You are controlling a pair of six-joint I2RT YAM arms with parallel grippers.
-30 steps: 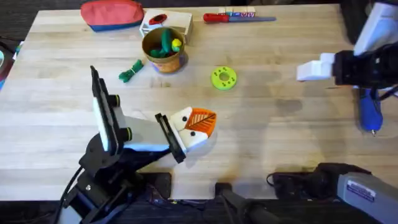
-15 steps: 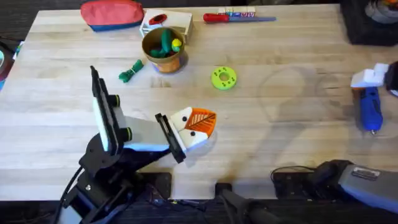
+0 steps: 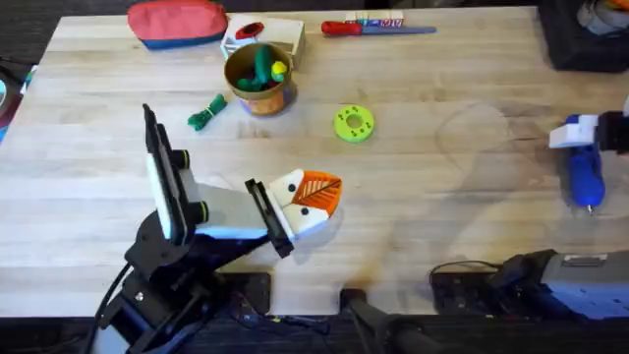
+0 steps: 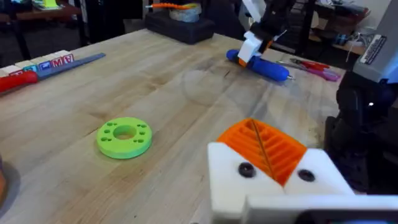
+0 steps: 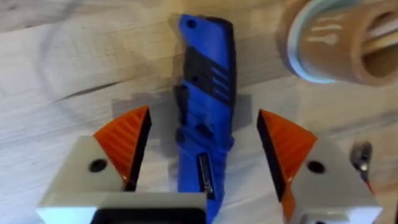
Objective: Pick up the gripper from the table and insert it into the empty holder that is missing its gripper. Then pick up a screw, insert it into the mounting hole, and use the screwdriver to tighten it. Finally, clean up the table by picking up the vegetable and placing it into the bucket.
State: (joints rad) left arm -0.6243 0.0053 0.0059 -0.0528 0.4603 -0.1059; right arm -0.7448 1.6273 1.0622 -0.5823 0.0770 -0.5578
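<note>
The robot's right gripper should next take the long blue screwdriver by the middle of its body (image 5: 208, 113) to pick it up, because the screwdriver's ends reach well past the gripper's fingers.
The blue screwdriver (image 3: 586, 179) lies at the table's right edge. My right gripper (image 5: 205, 127) hangs open just above it, with an orange pad on each side of its body (image 5: 205, 106). The same pair appears far off in the left wrist view, the right gripper (image 4: 255, 40) over the screwdriver (image 4: 264, 65). My left gripper (image 3: 314, 195) rests low at mid-table, its orange pads (image 4: 264, 146) pressed together. The dark green bundle of cord (image 3: 206, 111) lies left of the tan bucket (image 3: 257, 81), which holds green and yellow toys. The closed gripper is my left one, and its screws are in view.
A lime-green disc (image 3: 354, 123) sits between the arms. Along the far edge lie a red pouch (image 3: 177, 22), a pale box (image 3: 280, 34) and a red-handled file (image 3: 378, 28). A tan cup (image 5: 339, 40) stands close beside the blue screwdriver's end.
The right arm has swung to the table's right edge and come down over the blue screwdriver. The left arm has not moved.
</note>
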